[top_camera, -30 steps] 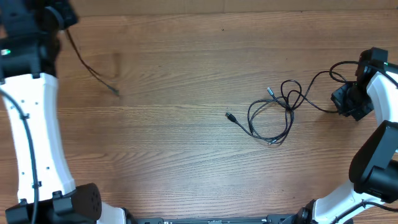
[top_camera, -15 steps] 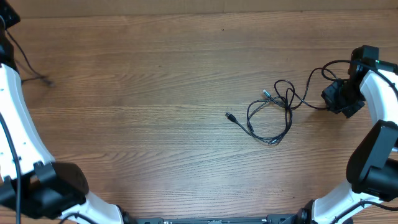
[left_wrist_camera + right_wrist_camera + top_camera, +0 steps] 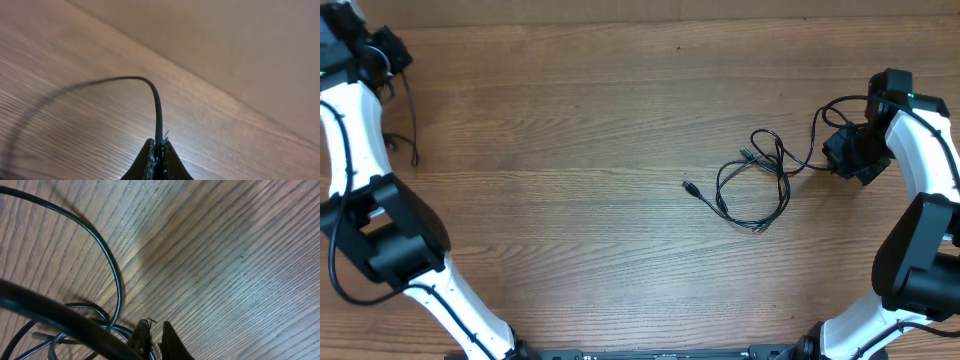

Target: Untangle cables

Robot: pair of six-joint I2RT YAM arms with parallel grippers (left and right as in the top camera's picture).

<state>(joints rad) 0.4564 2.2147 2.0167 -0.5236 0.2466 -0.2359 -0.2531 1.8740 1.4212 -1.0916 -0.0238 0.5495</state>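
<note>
My right gripper already holds the other cable by the part outside its loops, so the loops stay free for my left gripper to untangle.
One thin black cable (image 3: 412, 125) trails down from my left gripper (image 3: 390, 60) at the table's far-left back corner. In the left wrist view the jaws (image 3: 159, 148) are shut on this cable (image 3: 151, 89), which arcs up and off to the left. The other cable (image 3: 757, 192) lies in loose loops right of centre, with a small plug (image 3: 688, 185) pointing left. A strand runs from it to my right gripper (image 3: 832, 163). Seen from the right wrist, that gripper (image 3: 156, 332) is nearly closed, with a cable (image 3: 118, 282) strand passing low between the fingers.
The wooden table (image 3: 580, 120) fills the overhead view, its back edge (image 3: 640, 20) along the top. A thick blurred black wire (image 3: 47, 312) crosses the near left of the right wrist view. Both white arms stand at the left and right sides.
The left arm has swung about the far-left corner, so its cable now hangs straight down. The right gripper has shifted left and back, nudging the cable's small back loop slightly left while the main coil stays in place.
</note>
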